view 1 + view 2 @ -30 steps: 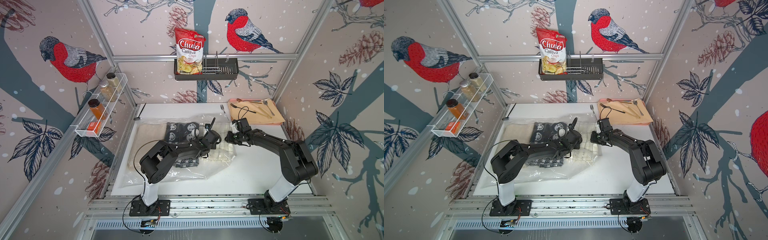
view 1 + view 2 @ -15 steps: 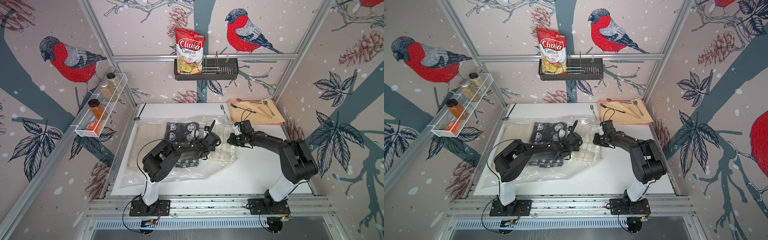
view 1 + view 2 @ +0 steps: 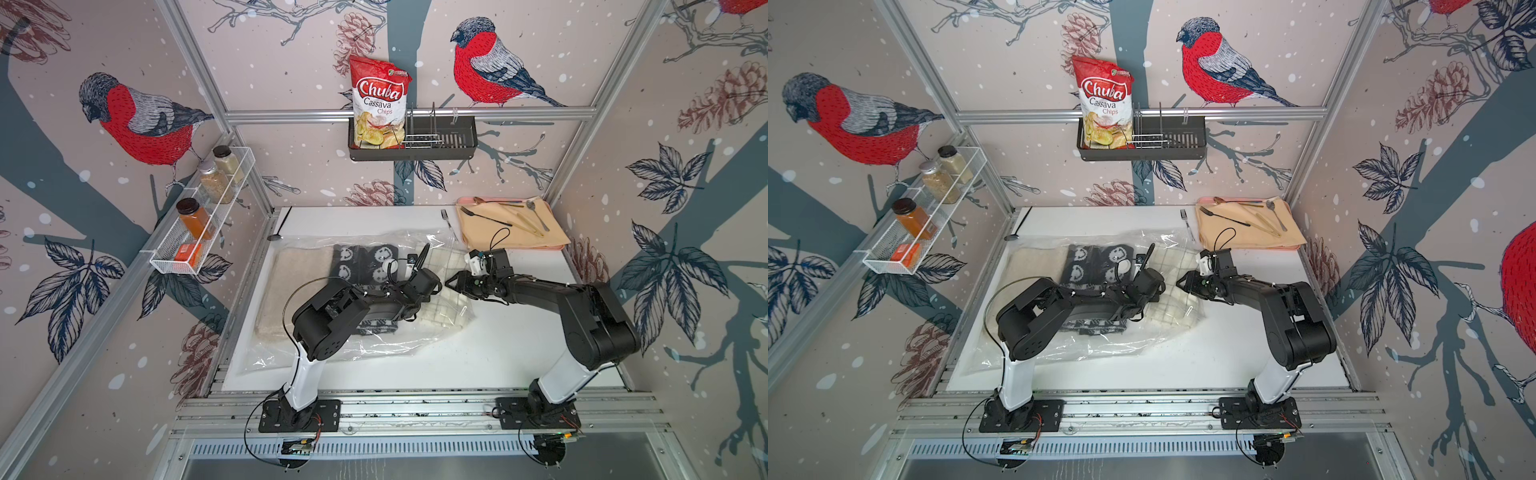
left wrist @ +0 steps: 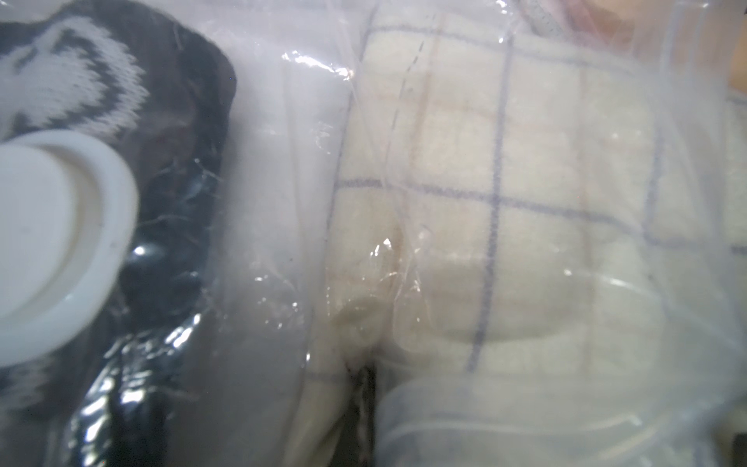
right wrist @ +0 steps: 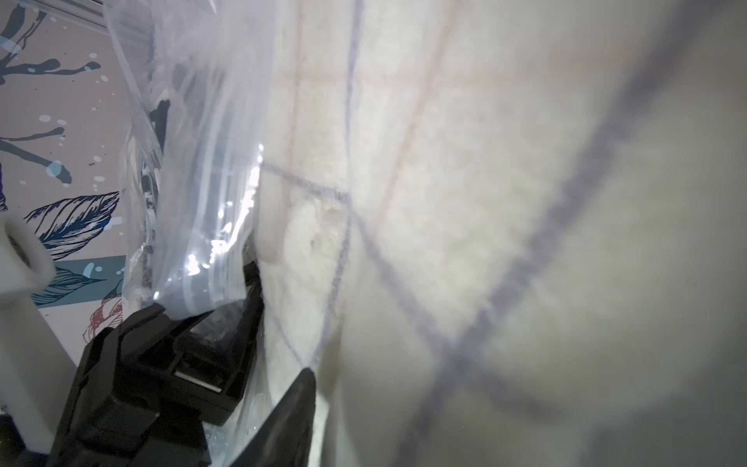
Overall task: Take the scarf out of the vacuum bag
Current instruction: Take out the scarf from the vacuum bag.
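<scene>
One dark finger shows empty at the scarf's near side, so the robot's right gripper would miss if it closed now. It should first move farther over the scarf toward the left gripper and about 1 cm back toward its own base, then close on the scarf.
The vacuum bag point(image 3: 374, 345) point(image 3: 1100, 345) lies crinkled on the white table, its white valve cap point(image 3: 388, 266) point(image 4: 48, 242) on top. Inside it, at the right end, sits the cream checked scarf point(image 3: 440, 307) point(image 4: 525, 202) point(image 5: 485, 202). My left gripper point(image 3: 434, 291) point(image 3: 1156, 286) is shut on the bag's plastic film above the scarf; its black body point(image 5: 182, 343) shows with plastic rising from it. My right gripper point(image 3: 451, 284) point(image 3: 1181, 284) is open at the scarf's edge. One finger point(image 5: 289, 412) lies against the cloth and the other is hidden.
A black knit with white smiley faces point(image 3: 365, 266) and a beige cloth point(image 3: 299, 291) also lie in the bag. A tray with cutlery point(image 3: 511, 228) stands at the back right, with a fork point(image 3: 449, 220) beside it. A chips rack point(image 3: 411, 141) and a spice shelf point(image 3: 199, 224) hang on the walls.
My right gripper has opened and shifted slightly left and forward onto the scarf's edge. The left gripper stays shut and has moved down a little.
</scene>
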